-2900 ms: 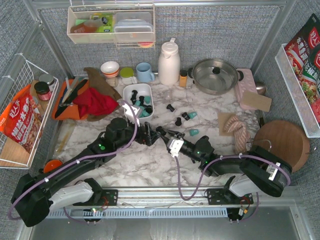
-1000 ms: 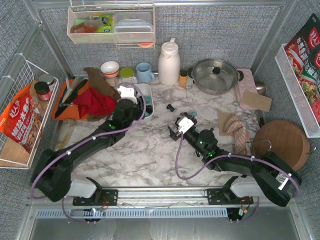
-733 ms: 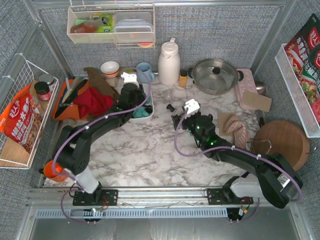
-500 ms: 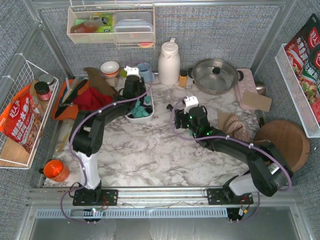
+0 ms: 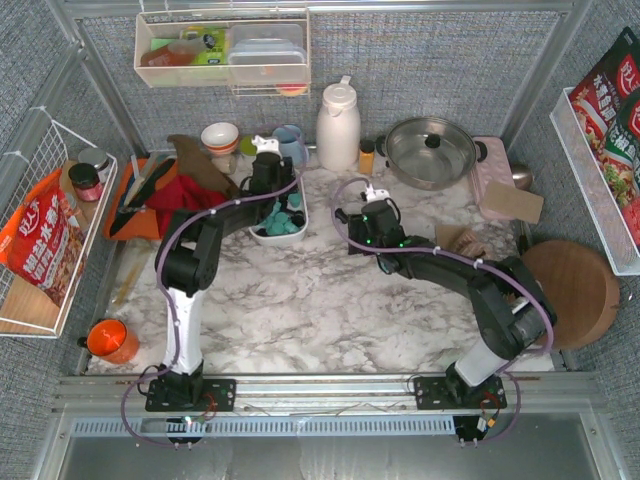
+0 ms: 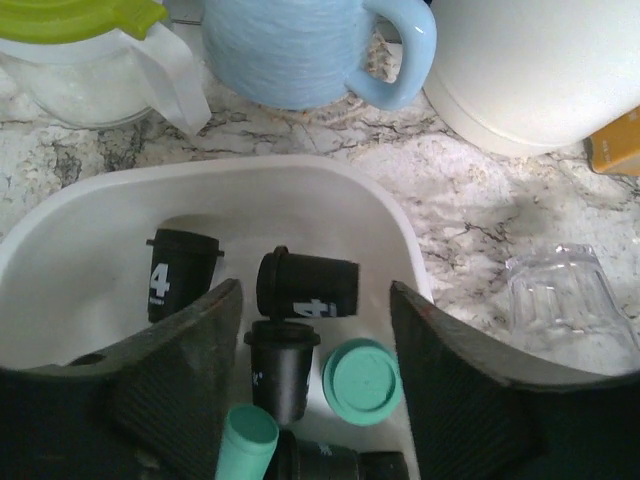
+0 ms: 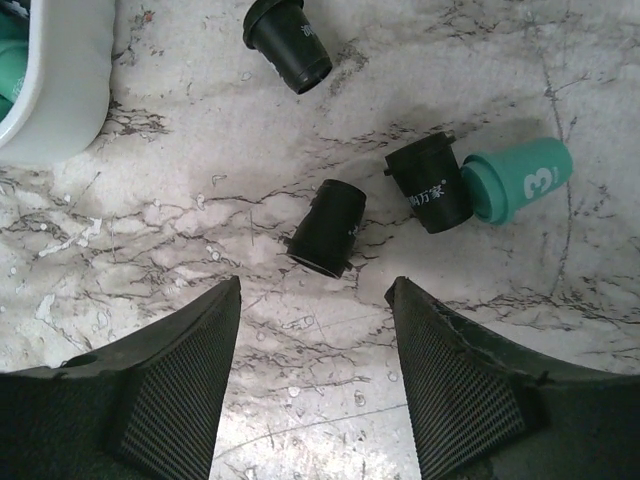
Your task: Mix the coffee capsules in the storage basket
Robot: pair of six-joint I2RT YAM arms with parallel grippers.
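Observation:
My right fingers are short, so the lying black capsule (image 7: pixel 328 228) would stay on the marble.
The white storage basket (image 6: pixel 360 195) holds black coffee capsules (image 6: pixel 305 285) and teal ones (image 6: pixel 362 380). My left gripper (image 6: pixel 315 295) hangs open just over them at the basket's far end, touching none; from above it (image 5: pixel 270 192) covers part of the basket (image 5: pixel 301 215). On the marble to the right, my right gripper (image 7: pixel 313 290) stands open just short of a lying black capsule (image 7: pixel 328 228). Another black capsule (image 7: pixel 430 185) and a teal one marked 3 (image 7: pixel 515 178) lie to its right, and a third black one (image 7: pixel 288 45) farther off. The top view shows the right gripper (image 5: pixel 350 228).
A blue mug (image 6: pixel 290 50), a green-lidded container (image 6: pixel 80 20) and a white jug (image 5: pixel 338 125) stand behind the basket. A clear glass (image 6: pixel 565 295) sits to its right. Red cloth (image 5: pixel 190 205) lies left, a pan (image 5: pixel 432 150) far right, an orange cup (image 5: pixel 108 340) near left.
My left arm has stretched farther over the basket and its jaws have widened. My right arm has swung right and away toward the loose capsules, jaws widening.

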